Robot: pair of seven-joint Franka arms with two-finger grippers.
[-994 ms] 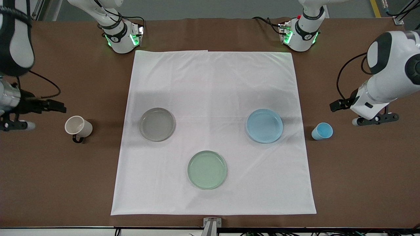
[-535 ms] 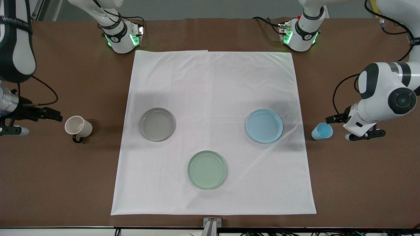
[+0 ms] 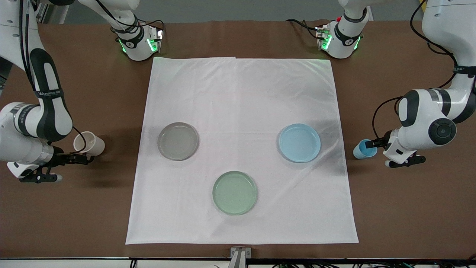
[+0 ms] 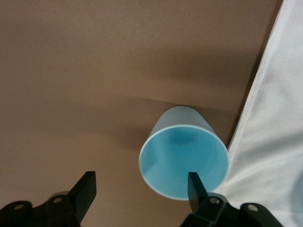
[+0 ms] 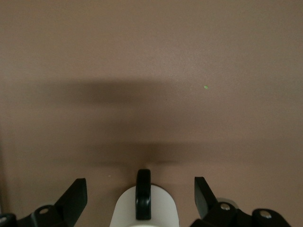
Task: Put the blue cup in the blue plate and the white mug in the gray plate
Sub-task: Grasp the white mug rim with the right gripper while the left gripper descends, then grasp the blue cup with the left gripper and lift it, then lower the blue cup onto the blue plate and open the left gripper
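Observation:
The body of the white mug is round. My right gripper should next grab the mug by its dark handle (image 5: 143,195), because the handle's flat sides face the fingers.
The blue cup (image 3: 364,149) stands on the brown table at the left arm's end, beside the blue plate (image 3: 299,143). My left gripper (image 3: 374,144) is open right at the cup. In the left wrist view the cup (image 4: 184,158) sits off toward one finger (image 4: 194,185), not centred in the gripper (image 4: 139,189). The white mug (image 3: 89,143) stands at the right arm's end, beside the gray plate (image 3: 178,141). My right gripper (image 3: 82,158) is open at the mug. In the right wrist view the gripper (image 5: 140,195) has the mug (image 5: 144,213) and its dark handle (image 5: 143,191) between the fingers.
A pale green plate (image 3: 235,192) lies on the white cloth (image 3: 241,93), nearer to the front camera than the other two plates. All three plates are on the cloth. The cup and the mug stand off the cloth, on bare brown table (image 3: 409,208).
Both arms have come down and in. The left gripper has closed the gap to the blue cup. The right gripper has swung round to the mug's handle side. Cup and mug have not moved.

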